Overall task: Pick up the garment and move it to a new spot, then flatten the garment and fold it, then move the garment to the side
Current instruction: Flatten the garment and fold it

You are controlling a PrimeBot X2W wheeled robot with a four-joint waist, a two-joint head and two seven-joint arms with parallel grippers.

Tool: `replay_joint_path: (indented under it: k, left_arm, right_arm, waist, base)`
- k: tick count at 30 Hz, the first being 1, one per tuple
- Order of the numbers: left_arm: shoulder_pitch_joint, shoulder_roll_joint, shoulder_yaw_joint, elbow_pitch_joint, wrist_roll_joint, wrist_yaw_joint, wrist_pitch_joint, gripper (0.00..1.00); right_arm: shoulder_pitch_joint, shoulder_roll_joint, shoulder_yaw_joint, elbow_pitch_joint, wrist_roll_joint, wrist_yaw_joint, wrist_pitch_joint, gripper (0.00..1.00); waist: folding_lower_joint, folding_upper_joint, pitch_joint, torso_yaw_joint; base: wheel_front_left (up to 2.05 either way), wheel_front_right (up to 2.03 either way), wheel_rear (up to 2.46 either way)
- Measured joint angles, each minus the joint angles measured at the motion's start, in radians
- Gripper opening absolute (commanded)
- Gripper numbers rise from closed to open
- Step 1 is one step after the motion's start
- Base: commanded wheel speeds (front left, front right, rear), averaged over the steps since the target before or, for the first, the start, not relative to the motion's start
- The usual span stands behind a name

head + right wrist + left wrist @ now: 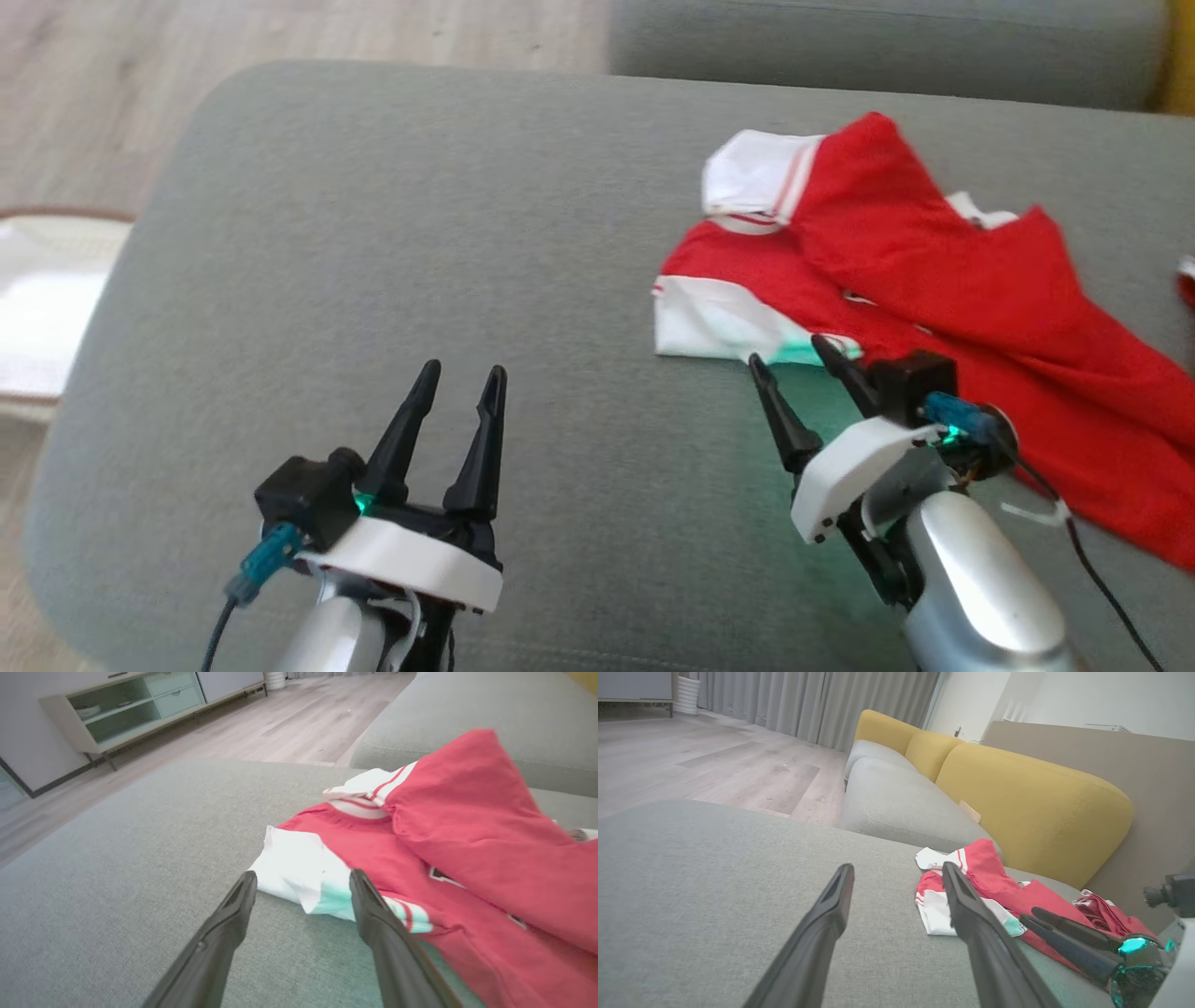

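Observation:
I will next grab the white sleeve edge (734, 343) with my right gripper to flatten the crumpled red shirt (952, 291) before folding.
The garment (934, 280) is a red shirt with white, red-striped sleeves, lying crumpled on the right side of a grey cushion (420, 280). It also lies ahead in the right wrist view as the garment (444, 835), and to the right in the left wrist view as the garment (994, 882). My right gripper (789, 353) is open, its fingertips just short of the white sleeve edge (709, 327), with nothing between them. My left gripper (462, 375) is open over bare cushion at the lower left, well away from the garment.
The cushion's rounded edge drops off to wooden floor (93, 93) at the left and back. A second grey cushion (887, 37) sits behind. Yellow backrests (1031, 802) rise beyond it. A low cabinet (140, 704) stands across the floor. A pale basket (47, 308) lies at the left.

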Motion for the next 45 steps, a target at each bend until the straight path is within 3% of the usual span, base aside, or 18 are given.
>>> replay_joint_path:
  k: [6,13,20,24,30,31,32,33,45]
  left_arm:
    - [0.000,0.000,-0.002,0.002,0.000,0.006,0.000,1.00]
    - [-0.001,0.000,-0.004,0.002,-0.009,0.006,0.000,1.00]
    - [-0.019,0.000,-0.007,0.001,-0.009,0.012,0.000,1.00]
    - [-0.022,0.000,-0.018,0.001,-0.022,0.016,0.000,1.00]
    - [-0.023,0.000,-0.030,0.001,-0.026,0.018,0.000,1.00]
    - [-0.023,0.000,-0.029,0.001,-0.026,0.020,0.000,1.00]
    - [-0.023,0.000,-0.029,0.001,-0.026,0.020,0.000,1.00]
    - [-0.023,0.000,-0.028,0.001,-0.026,0.020,0.000,1.00]
    - [-0.024,0.000,-0.001,0.002,-0.024,0.019,0.000,1.00]
  right_arm:
    - [-0.062,-0.001,0.006,0.125,-0.039,0.000,-0.009,1.00]
    - [-0.172,-0.021,-0.045,0.271,-0.186,0.000,-0.053,1.00]
    - [-0.239,-0.022,-0.151,0.340,-0.277,0.000,-0.095,1.00]
    - [-0.250,-0.022,-0.179,0.409,-0.257,0.000,-0.074,1.00]
    - [-0.292,-0.020,-0.109,0.482,-0.197,0.000,-0.067,1.00]
    - [-0.302,-0.019,-0.086,0.491,-0.176,0.000,-0.067,0.78]
    - [-0.307,-0.019,-0.066,0.494,-0.154,0.000,-0.067,0.16]
    - [-0.309,-0.019,-0.044,0.495,-0.129,0.000,-0.068,0.00]
    - [-0.310,-0.019,0.186,0.406,0.123,0.000,-0.160,0.00]
  waist:
    - [0.0000,0.0000,0.009,0.059]
    - [0.0000,0.0000,0.028,0.102]
    - [0.0000,0.0000,0.042,0.113]
    - [0.0000,0.0000,0.050,0.115]
    - [0.0000,0.0000,0.059,0.115]
    - [0.0000,0.0000,0.060,0.112]
    - [0.0000,0.0000,0.060,0.109]
    - [0.0000,0.0000,0.059,0.106]
    - [0.0000,0.0000,0.031,0.053]
  base:
    - [0.00,0.00,0.00]
    - [0.00,0.00,0.00]
    - [0.00,0.00,0.00]
    - [0.00,0.00,0.00]
    - [0.00,0.00,0.00]
    - [0.00,0.00,0.00]
    - [0.00,0.00,0.00]
    - [0.00,0.00,0.00]
    - [0.00,0.00,0.00]
